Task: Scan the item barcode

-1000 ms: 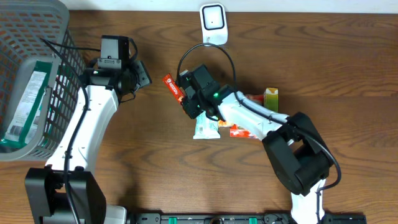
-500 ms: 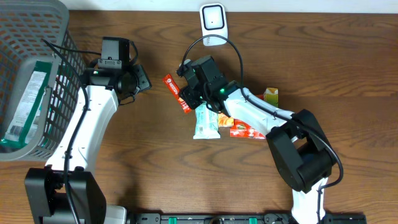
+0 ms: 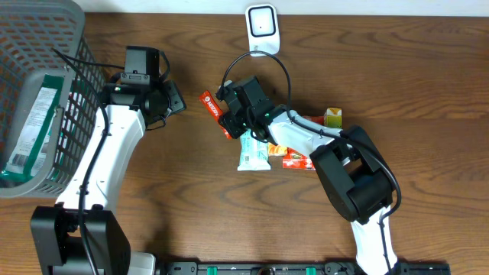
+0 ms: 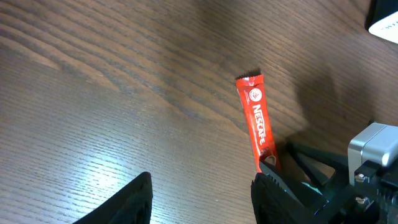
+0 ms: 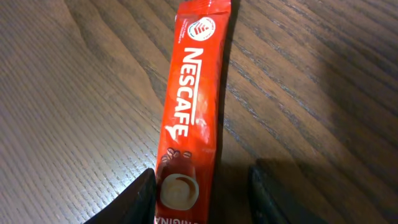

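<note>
My right gripper should grab the red Nescafe stick point(image 3: 207, 98) point(image 4: 252, 89) next, to pass it to my left gripper, which will turn the stick over for scanning.
A red Nescafe stick point(image 3: 215, 112) lies flat on the wooden table, left of centre. My right gripper point(image 3: 228, 124) hangs low over its near end, open. In the right wrist view the stick point(image 5: 193, 106) runs between the two fingers, close to the left one and with a gap on the right, and the right gripper point(image 5: 202, 186) is not clamped on it. My left gripper point(image 3: 175, 97) is open above bare wood to the left of the stick point(image 4: 258, 121); nothing sits between its fingers point(image 4: 134, 199). A white scanner point(image 3: 261, 27) stands at the back edge.
A grey plastic basket point(image 3: 65, 46) with a green packet point(image 3: 30, 130) fills the left side. A teal and white packet point(image 3: 254, 156), a red-orange packet point(image 3: 299, 160) and a small green carton point(image 3: 333, 118) lie right of the stick, under the right arm.
The right gripper's jaws have spread a little wider around the stick and its wrist has shifted slightly toward the back. The stick has barely moved. The left arm has stayed still.
</note>
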You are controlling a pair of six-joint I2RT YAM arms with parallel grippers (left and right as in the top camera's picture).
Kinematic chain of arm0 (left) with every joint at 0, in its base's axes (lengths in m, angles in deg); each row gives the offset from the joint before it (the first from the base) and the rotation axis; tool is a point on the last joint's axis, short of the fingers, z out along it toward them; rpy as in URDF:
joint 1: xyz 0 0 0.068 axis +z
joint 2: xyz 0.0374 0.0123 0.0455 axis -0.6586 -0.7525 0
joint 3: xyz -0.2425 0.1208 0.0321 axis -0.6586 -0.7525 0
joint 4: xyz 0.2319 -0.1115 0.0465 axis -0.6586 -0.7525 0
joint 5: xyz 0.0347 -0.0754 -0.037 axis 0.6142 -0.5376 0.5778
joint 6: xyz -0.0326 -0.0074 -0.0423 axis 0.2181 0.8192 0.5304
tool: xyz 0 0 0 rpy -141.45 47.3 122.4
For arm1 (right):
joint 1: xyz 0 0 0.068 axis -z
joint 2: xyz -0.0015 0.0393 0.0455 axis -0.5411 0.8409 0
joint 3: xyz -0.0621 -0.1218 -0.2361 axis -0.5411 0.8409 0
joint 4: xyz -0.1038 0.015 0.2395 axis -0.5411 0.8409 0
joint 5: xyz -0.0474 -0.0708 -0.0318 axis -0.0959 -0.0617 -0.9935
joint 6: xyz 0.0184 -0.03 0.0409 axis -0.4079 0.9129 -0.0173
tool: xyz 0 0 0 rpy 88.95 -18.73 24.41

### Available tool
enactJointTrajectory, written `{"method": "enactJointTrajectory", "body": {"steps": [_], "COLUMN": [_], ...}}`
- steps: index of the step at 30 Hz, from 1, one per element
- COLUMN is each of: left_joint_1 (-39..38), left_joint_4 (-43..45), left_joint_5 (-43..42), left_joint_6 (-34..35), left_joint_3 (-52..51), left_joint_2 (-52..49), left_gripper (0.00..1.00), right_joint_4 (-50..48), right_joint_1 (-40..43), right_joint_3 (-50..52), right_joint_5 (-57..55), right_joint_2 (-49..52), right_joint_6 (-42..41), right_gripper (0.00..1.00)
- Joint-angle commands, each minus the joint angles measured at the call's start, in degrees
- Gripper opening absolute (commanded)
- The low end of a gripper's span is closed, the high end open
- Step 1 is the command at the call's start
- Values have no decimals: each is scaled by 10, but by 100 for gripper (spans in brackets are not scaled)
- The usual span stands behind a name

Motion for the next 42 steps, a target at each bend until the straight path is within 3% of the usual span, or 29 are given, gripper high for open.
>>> {"method": "enactJointTrajectory", "body": {"steps": [1,4,5,7,10,12,14,21,23,29,35,42], "left_joint_1": [3,3,3,3,3,3,3,3,3,18,45,45], "left_joint_4": [-1,-2,-3,-3,-3,-3,-3,-5,-20,-8,51,95], "left_joint_5": [7,7,7,7,7,7,7,16,1,-211,-409,-481], "left_joint_6": [-3,-3,-3,-3,-3,-3,-3,-3,-3,-66,-87,-87], "left_joint_3": [-3,-3,-3,-3,-3,-3,-3,-3,-3,-3,-3,-3], "left_joint_2": [-3,-3,-3,-3,-3,-3,-3,-3,-3,-3,-3,-3], "left_gripper": [53,53,53,53,53,53,53,53,53,53,53,53], "right_joint_4": [8,12,15,15,14,18,18,54,88,110,110,103], "right_joint_1": [-2,-5,-6,-6,-2,0,3,9,13,54,90,81], "right_joint_3": [-1,-1,-1,-1,-1,-1,-1,-1,-1,-1,-1,-1], "right_joint_5": [4,4,4,4,4,7,7,21,111,293,369,411], "right_joint_2": [18,23,23,23,22,22,22,-37,-82,-154,-192,-191], "right_joint_6": [-15,-14,-14,-14,-14,-14,-14,0,3,-43,-73,-74], "right_gripper": [43,36,23,16,24,23,1,1,1,1,1,1]}}
